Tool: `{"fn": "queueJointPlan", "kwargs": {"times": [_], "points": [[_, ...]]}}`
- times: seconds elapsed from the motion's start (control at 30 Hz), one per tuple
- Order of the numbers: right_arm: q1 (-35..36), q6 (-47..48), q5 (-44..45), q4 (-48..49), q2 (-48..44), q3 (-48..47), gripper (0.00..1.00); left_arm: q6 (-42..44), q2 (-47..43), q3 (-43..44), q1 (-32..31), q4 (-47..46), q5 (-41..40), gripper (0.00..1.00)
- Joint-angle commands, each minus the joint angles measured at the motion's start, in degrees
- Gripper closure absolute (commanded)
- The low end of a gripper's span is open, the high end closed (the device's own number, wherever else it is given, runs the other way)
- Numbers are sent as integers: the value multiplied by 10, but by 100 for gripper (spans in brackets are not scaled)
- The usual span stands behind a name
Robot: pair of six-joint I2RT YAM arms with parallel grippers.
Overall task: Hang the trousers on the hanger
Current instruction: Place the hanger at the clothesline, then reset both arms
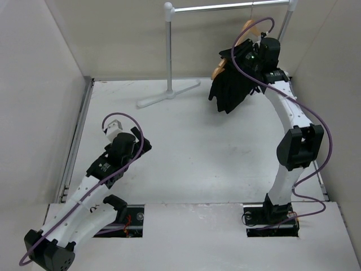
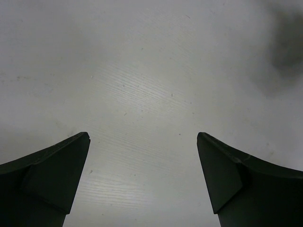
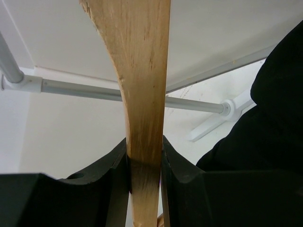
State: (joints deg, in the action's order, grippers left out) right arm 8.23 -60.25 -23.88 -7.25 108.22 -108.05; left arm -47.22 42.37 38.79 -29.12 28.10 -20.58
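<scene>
The hanger's thin hook meets the grey bar, so the hanger would stay hanging there and it is time for my right gripper to open now.
The black trousers (image 1: 230,83) hang folded over the tan wooden hanger (image 1: 249,26), held up near the grey rail at the back right. My right gripper (image 1: 260,46) is shut on the hanger. In the right wrist view its jaws clamp the hanger's wooden arm (image 3: 142,85) from both sides, with the trousers (image 3: 265,132) at the right edge. The hanger's hook is hard to make out. My left gripper (image 1: 115,129) is open and empty, low over the table at the left. The left wrist view shows its fingers (image 2: 52,170) wide apart over bare table.
The grey metal rail stand (image 1: 169,51) stands at the back, its foot (image 1: 163,96) on the table and its rail (image 1: 225,7) across the top. The rail also shows in the right wrist view (image 3: 94,90). White walls enclose the table on the left, back and right.
</scene>
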Motion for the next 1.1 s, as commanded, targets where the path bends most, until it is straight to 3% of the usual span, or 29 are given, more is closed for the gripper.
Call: {"fn": "queueJointPlan", "kwargs": {"times": [0.0,0.1,0.33,0.5,0.53,0.57,0.9,1.07], "points": [[-1,14,-12,85,-7,-23,91,-18,-3,-10,3,-9,4,0],[-1,15,-5,82,-6,-22,80,-25,-1,-15,5,-11,10,0],[-2,18,-2,80,-10,-19,37,-30,5,-13,10,-16,12,0],[-5,34,17,72,-35,-4,21,-30,11,-3,14,-17,15,0],[-6,37,23,69,-43,0,15,-29,13,0,15,-18,16,0],[-9,41,29,64,-51,6,0,-29,15,1,16,-19,18,0],[-20,146,114,-29,-189,137,0,-25,82,51,32,-22,46,0],[-17,231,251,-150,-293,265,0,-19,141,80,26,-25,54,0]]}}
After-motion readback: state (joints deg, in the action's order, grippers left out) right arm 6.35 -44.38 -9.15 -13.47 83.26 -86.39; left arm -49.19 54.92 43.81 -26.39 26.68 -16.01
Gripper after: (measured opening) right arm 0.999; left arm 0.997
